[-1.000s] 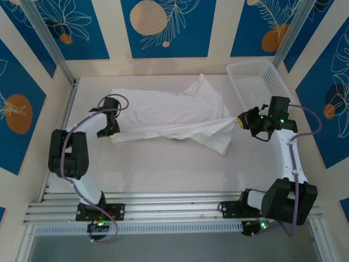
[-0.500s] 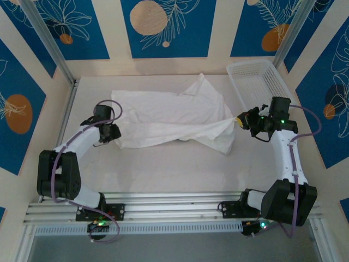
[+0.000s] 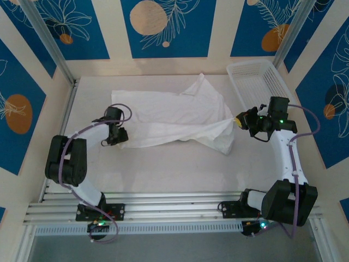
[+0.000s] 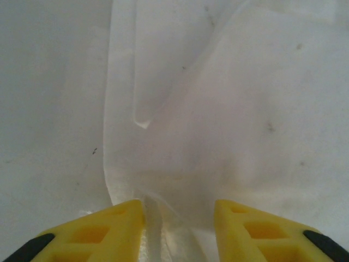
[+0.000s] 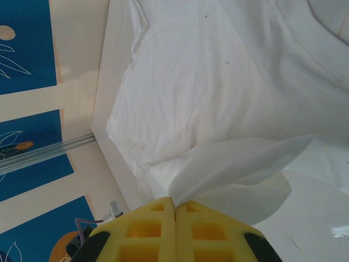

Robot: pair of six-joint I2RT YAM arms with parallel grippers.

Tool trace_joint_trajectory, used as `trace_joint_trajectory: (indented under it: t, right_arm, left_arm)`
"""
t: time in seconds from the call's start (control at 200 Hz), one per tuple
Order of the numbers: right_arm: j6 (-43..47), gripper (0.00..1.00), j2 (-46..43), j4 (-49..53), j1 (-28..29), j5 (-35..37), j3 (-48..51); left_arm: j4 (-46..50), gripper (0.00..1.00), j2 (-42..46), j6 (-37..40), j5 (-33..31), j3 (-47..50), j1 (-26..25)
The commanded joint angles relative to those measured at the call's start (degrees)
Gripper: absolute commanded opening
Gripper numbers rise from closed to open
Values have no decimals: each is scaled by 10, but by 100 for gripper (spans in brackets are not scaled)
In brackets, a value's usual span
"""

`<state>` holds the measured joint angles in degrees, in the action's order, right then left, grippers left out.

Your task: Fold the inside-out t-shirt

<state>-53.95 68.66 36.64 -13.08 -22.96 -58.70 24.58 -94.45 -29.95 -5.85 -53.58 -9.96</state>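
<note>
The t-shirt's near-edge fold [image 3: 125, 141] [image 4: 168, 232] should be pinched next by my left gripper, at the end of the fold opposite my right gripper, to spread the t-shirt for folding.
The inside-out t-shirt [image 3: 169, 117] lies crumpled across the middle of the white table, plain white and wrinkled. My left gripper [image 3: 121, 136] sits low at its near-left edge. In the left wrist view its yellow fingers [image 4: 117, 224] stand apart, and a thin fold of the t-shirt [image 4: 218, 109] lies between them, near the left finger. My left gripper [image 4: 179, 210] is open. My right gripper [image 3: 238, 120] is at the shirt's right end, lifted a little. In the right wrist view my right gripper [image 5: 175, 203] is shut on a pinched tip of the t-shirt [image 5: 218, 82].
A white mesh basket [image 3: 259, 82] stands at the back right, just behind the right gripper. Blue-and-cream panels wall the table [image 3: 163, 164] on three sides. Metal rails run along the near edge by the arm bases.
The left gripper has let go of the shirt's left corner and opened. It then moved slightly right and nearer along that edge. The right arm holds still.
</note>
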Motion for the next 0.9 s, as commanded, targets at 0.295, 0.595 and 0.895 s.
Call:
trace_joint_trajectory:
  t: [0.295,0.595,0.895]
  right_arm:
    - [-4,0,-17,7,6,-13,-7]
    - [-7,0,-35,42,-26,18,-95]
    - [-40,0,-33,8,-50,-34,-88]
  left_arm:
    - [31,0,58,-19,-85,-17,5]
    - [-73,0,222,-63,123,-23,69]
    - [-153,0,214,-137,344,-38,132]
